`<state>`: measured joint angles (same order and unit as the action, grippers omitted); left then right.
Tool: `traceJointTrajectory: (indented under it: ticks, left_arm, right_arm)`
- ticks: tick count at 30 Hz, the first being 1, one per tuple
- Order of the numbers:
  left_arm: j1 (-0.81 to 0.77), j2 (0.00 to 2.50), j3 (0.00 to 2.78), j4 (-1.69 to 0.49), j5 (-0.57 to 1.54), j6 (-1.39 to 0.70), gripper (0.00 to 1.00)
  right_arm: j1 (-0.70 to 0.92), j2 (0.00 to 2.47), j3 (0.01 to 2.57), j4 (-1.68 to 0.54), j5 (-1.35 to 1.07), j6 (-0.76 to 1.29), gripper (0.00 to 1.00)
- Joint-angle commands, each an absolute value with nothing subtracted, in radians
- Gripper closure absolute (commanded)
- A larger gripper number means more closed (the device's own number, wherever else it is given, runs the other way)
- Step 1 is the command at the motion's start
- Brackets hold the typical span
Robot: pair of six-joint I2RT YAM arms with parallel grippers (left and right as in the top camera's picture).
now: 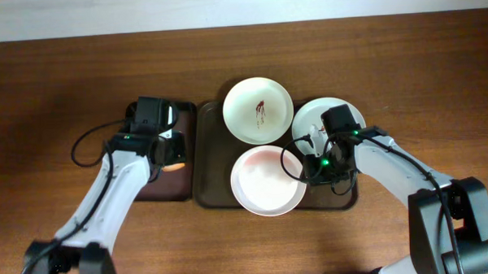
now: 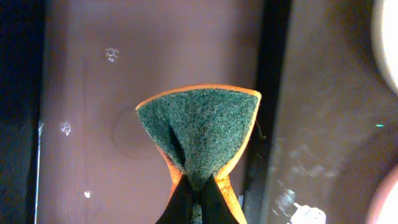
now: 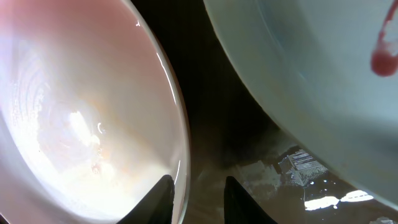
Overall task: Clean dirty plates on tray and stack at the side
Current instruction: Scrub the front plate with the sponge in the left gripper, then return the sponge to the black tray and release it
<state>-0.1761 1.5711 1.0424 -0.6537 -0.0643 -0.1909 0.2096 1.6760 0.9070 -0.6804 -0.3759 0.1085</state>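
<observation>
My right gripper will next grab the front plate's rim (image 1: 305,179), one finger over it, one outside, to stack the plate aside.
Three white plates lie on the dark-brown tray (image 1: 208,154). The back plate (image 1: 258,110) carries a dark-red smear. The right plate (image 1: 316,112) is partly under my right arm. The front plate (image 1: 266,181) looks pinkish and wet. My right gripper (image 1: 306,169) (image 3: 199,199) is open at that plate's right rim (image 3: 81,112), one finger over the plate and one outside it. A second plate with a red smear (image 3: 311,74) fills the right of the right wrist view. My left gripper (image 1: 173,160) (image 2: 199,199) is shut on a folded green-and-orange sponge (image 2: 199,124).
The smaller black-rimmed tray (image 1: 160,189) (image 2: 93,124) sits left of the big tray, under the sponge, with a few water drops on it. Bare brown tabletop (image 1: 47,103) lies to the far left, and more bare wood (image 1: 437,81) to the right.
</observation>
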Motion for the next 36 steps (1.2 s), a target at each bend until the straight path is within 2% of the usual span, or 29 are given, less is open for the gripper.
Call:
traceJointTrajectory:
  ticks: [1,5,6,7,8,15,19,20,21,22,23,24,27,28,29,30,31,33,36]
  left_arm:
    - [-0.169,1.663,1.048,-0.619,-0.083,-0.096,1.00]
    - [-0.169,1.754,1.048,-0.614,-0.084,-0.058,0.98]
    - [-0.169,1.765,1.048,-0.609,-0.088,-0.058,0.68]
    - [-0.169,1.768,1.048,-0.601,-0.103,-0.058,0.49]
    - [-0.169,1.768,1.048,-0.585,-0.125,-0.058,0.37]
    - [-0.169,1.787,1.048,-0.506,-0.138,-0.059,0.36]
    - [-0.169,1.839,1.048,-0.503,-0.102,-0.059,0.41]
    - [-0.169,1.847,1.048,-0.497,-0.081,-0.059,0.46]
    - [-0.169,1.847,1.048,-0.489,-0.063,-0.059,0.55]
    - [-0.170,1.847,1.048,-0.475,-0.056,-0.059,0.72]
    - [-0.170,1.847,1.048,-0.463,-0.056,-0.059,0.97]
    - [-0.170,1.846,1.050,-0.455,-0.056,-0.059,1.00]
    - [-0.169,1.841,1.109,-0.474,-0.085,-0.059,1.00]
    - [-0.169,1.835,1.144,-0.493,-0.083,-0.059,0.92]
    - [-0.169,1.832,1.171,-0.516,-0.083,-0.059,0.59]
    - [-0.169,1.832,1.191,-0.543,-0.083,-0.059,0.42]
    - [-0.169,1.832,1.196,-0.579,-0.083,-0.059,0.37]
    - [-0.170,1.834,1.180,-0.667,-0.083,-0.059,0.38]
    - [-0.170,1.834,1.131,-0.656,-0.083,-0.059,0.36]
  right_arm:
    - [0.216,1.688,0.919,-0.681,-0.367,0.113,0.72]
    - [0.216,1.688,0.919,-0.681,-0.367,0.113,0.73]
    - [0.216,1.688,0.919,-0.681,-0.367,0.113,0.72]
    - [0.216,1.688,0.919,-0.681,-0.367,0.113,0.72]
    - [0.216,1.688,0.919,-0.681,-0.367,0.113,0.72]
    - [0.216,1.688,0.919,-0.681,-0.367,0.113,0.72]
    - [0.216,1.688,0.919,-0.681,-0.366,0.113,0.72]
    - [0.216,1.688,0.919,-0.681,-0.366,0.113,0.72]
    - [0.216,1.688,0.919,-0.681,-0.366,0.113,0.72]
    - [0.216,1.688,0.919,-0.681,-0.366,0.113,0.72]
    - [0.216,1.688,0.919,-0.681,-0.366,0.113,0.72]
    - [0.216,1.688,0.919,-0.682,-0.366,0.113,0.72]
    - [0.216,1.688,0.919,-0.682,-0.366,0.113,0.72]
    - [0.216,1.688,0.919,-0.682,-0.366,0.113,0.72]
    - [0.216,1.688,0.919,-0.681,-0.366,0.113,0.72]
    - [0.216,1.688,0.919,-0.681,-0.366,0.113,0.72]
    - [0.216,1.688,0.919,-0.681,-0.366,0.113,0.72]
    - [0.216,1.688,0.919,-0.682,-0.366,0.113,0.72]
    - [0.216,1.688,0.919,-0.682,-0.366,0.113,0.72]
